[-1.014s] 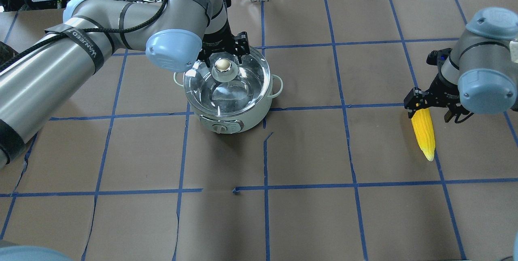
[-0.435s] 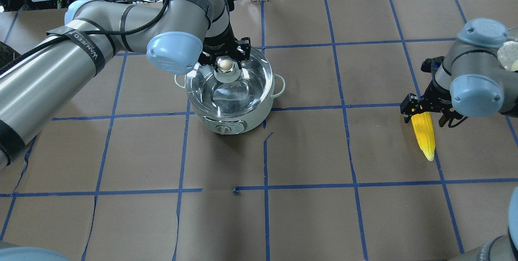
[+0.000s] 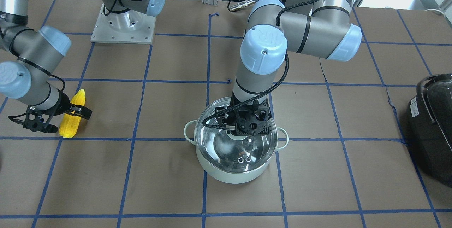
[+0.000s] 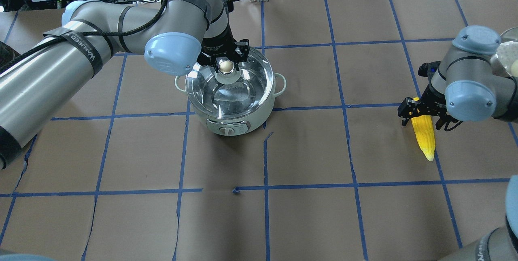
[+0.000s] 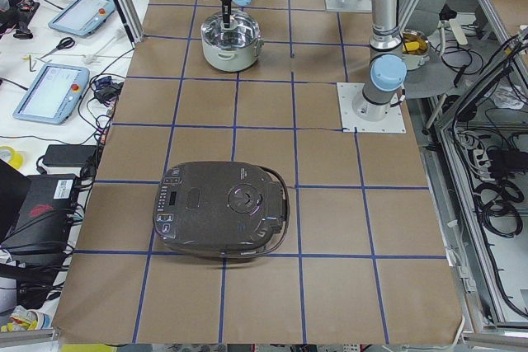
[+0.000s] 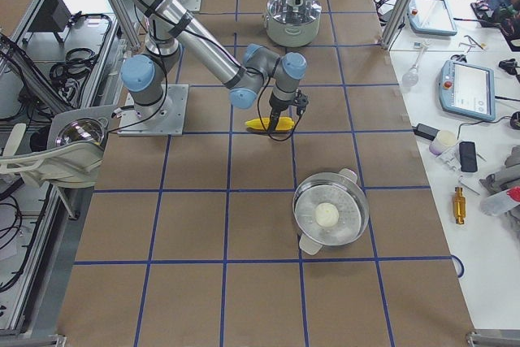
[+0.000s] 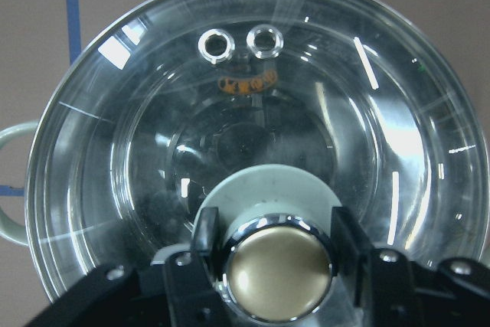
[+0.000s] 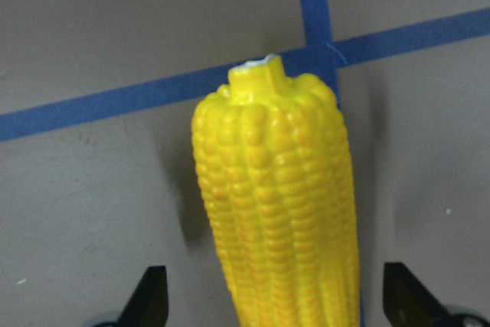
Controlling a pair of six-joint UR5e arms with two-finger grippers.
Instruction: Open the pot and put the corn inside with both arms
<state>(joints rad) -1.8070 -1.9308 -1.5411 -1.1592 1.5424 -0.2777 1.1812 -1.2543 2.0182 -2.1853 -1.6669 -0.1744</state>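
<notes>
My right gripper grabs the yellow corn around its kernel-covered middle (image 3: 72, 119) next, to put the corn inside the pot (image 3: 234, 169).
The pale mint-green pot (image 4: 238, 121) stands left of the table's middle with its glass lid (image 4: 247, 91) seated on it. My left gripper (image 4: 225, 61) reaches down from behind, and its fingers press both sides of the lid's chrome knob (image 7: 277, 275). The pot also shows in the front view (image 3: 233, 175). The yellow corn (image 4: 424, 137) lies flat on the paper at the right, pointed tip toward the near edge. My right gripper (image 4: 423, 112) is open and straddles the corn's thick end (image 8: 279, 212), with its fingers clear of both sides.
A large black appliance (image 3: 432, 122) sits at the table end on my left side. A shallow steel lidded pan (image 6: 329, 213) stands beyond the corn on my right side. Blue tape lines grid the brown paper. Clutter lies on the bench past the far edge.
My left gripper moved forward from behind the knob and closed around it; the pot shifted slightly to the right. My right gripper settled lower over the corn's thick end.
</notes>
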